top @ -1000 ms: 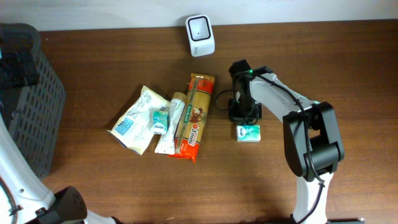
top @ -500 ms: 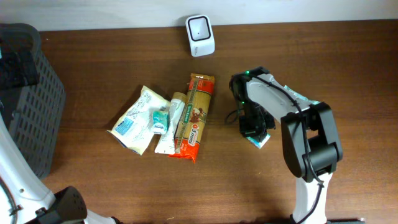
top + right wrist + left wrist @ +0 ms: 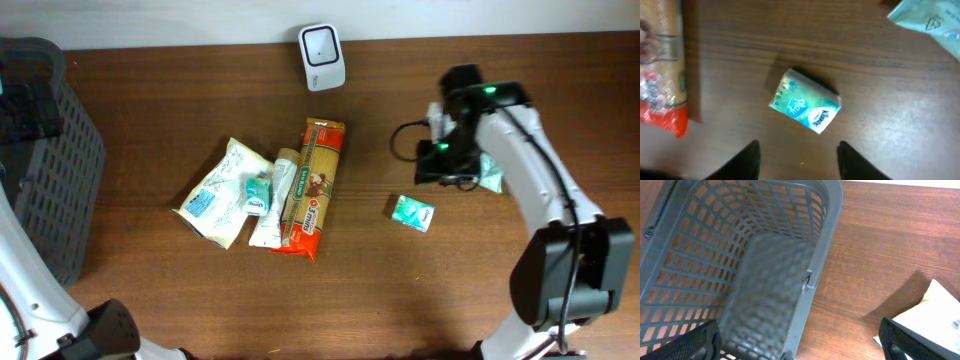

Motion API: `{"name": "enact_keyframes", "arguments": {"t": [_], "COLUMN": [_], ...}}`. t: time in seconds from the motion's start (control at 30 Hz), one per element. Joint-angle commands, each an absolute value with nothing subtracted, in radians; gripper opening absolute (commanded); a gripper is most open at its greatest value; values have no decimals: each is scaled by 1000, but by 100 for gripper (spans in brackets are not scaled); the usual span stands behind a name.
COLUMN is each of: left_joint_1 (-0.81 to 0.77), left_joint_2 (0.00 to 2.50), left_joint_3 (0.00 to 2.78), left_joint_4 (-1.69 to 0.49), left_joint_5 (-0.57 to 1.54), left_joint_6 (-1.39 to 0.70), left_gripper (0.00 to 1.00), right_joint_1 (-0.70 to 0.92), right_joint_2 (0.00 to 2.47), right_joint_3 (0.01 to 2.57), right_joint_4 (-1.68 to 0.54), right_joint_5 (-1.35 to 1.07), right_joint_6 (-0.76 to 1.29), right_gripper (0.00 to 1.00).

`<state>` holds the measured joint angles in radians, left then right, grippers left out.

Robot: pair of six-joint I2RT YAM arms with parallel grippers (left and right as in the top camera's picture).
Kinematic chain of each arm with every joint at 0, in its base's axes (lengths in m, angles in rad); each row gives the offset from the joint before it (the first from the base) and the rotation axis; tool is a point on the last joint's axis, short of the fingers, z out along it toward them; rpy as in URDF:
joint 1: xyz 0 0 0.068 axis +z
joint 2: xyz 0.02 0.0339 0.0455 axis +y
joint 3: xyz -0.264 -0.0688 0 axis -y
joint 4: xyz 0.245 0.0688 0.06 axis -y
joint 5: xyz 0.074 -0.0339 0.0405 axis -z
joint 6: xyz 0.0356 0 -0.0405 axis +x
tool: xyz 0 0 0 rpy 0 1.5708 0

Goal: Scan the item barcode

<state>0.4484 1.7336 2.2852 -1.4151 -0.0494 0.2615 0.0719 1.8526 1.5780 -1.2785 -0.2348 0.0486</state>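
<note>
My right gripper reaches the small teal tissue pack next and grabs its white round logo end (image 3: 421,216) (image 3: 822,117), leaving the rest exposed for scanning.
A small teal tissue pack (image 3: 411,212) lies flat on the brown table, printed face up, and shows mid-frame in the right wrist view as tissue pack (image 3: 805,107). My right gripper (image 3: 799,162) hangs above and just short of it, open, with nothing between its fingers (image 3: 747,160). From overhead the right gripper (image 3: 440,160) sits up and right of the pack. The white barcode scanner (image 3: 322,43) stands at the table's back edge. My left gripper (image 3: 800,347) is open over the grey basket (image 3: 740,255), holding nothing.
A long pasta packet (image 3: 315,185), a tube (image 3: 268,200) and a white bag (image 3: 220,190) lie left of centre. A second teal pack (image 3: 490,172) lies partly under my right arm. The basket (image 3: 45,150) stands at the left edge.
My right gripper was shut on the tissue pack half a second ago. It has opened, left the pack on the table slightly turned, and moved away to the back right.
</note>
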Motion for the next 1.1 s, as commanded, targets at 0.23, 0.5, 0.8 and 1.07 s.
{"name": "enact_keyframes", "arguments": {"t": [0.23, 0.5, 0.8, 1.07], "left_joint_1": [455, 455, 455, 455], "left_joint_2": [1735, 1735, 1735, 1735], "left_joint_3": [2287, 2287, 2287, 2287], "left_joint_4": [-1416, -1416, -1416, -1416], "left_joint_5": [-46, -46, -46, -46], "left_joint_6": [248, 248, 248, 248], "left_gripper": [99, 99, 99, 99], "right_joint_1": [-47, -47, -47, -47], "right_joint_2": [1877, 1975, 1997, 1893], "right_joint_3": [1278, 1228, 1227, 1254], "right_joint_4": [-1025, -925, -936, -963], "right_joint_5": [-394, -420, -573, -1111], "right_joint_6": [-173, -179, -123, -96], "right_gripper": [56, 56, 4, 4]}}
